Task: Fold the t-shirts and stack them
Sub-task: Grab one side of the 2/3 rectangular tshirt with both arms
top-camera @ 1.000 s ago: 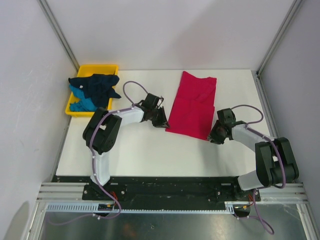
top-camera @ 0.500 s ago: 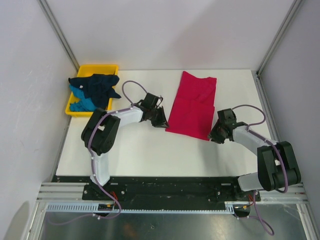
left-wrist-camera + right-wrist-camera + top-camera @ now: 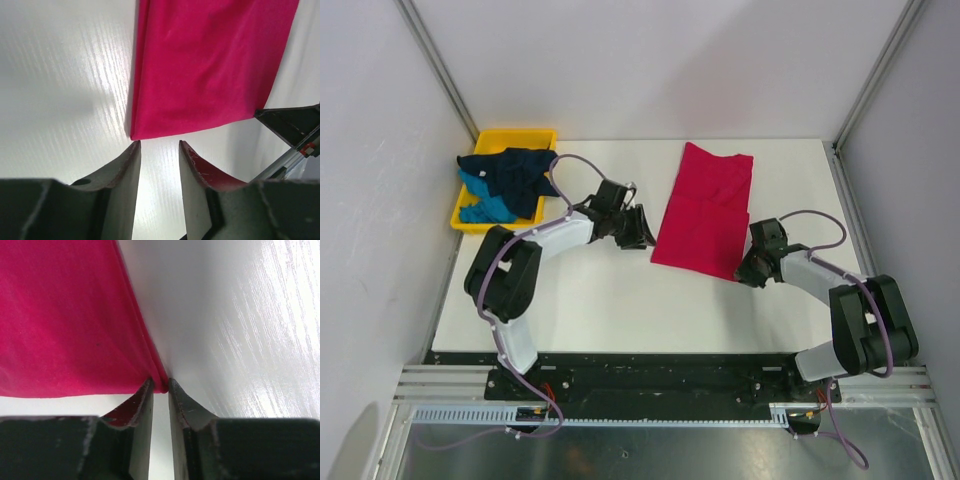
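Note:
I will fold the t-shirt's near edge over, so my left gripper will next grab the crimson-pink t-shirt's free near corner [image 3: 654,260] [image 3: 136,135], opposite my right gripper's corner.
The crimson-pink t-shirt [image 3: 705,210] lies folded into a long strip on the white table. My left gripper [image 3: 642,232] is open and empty, with the shirt's near left corner just ahead of its fingertips in the left wrist view [image 3: 159,144]. My right gripper [image 3: 744,272] is shut on the shirt's near right corner, and the cloth [image 3: 65,315] is pinched between its tips [image 3: 159,382]. The shirt also fills the upper part of the left wrist view [image 3: 210,65]. The dark navy t-shirt [image 3: 515,170] and the teal-blue t-shirt [image 3: 485,205] lie crumpled in the yellow tray.
The yellow plastic tray [image 3: 515,134] stands at the table's far left corner. Grey walls and metal frame rails close in the table on three sides. Bare white tabletop [image 3: 620,300] lies in front of the shirt.
The left arm's elbow has swung to the left and its gripper has shifted slightly up and left beside the shirt's edge. The right gripper has edged in at the shirt's corner.

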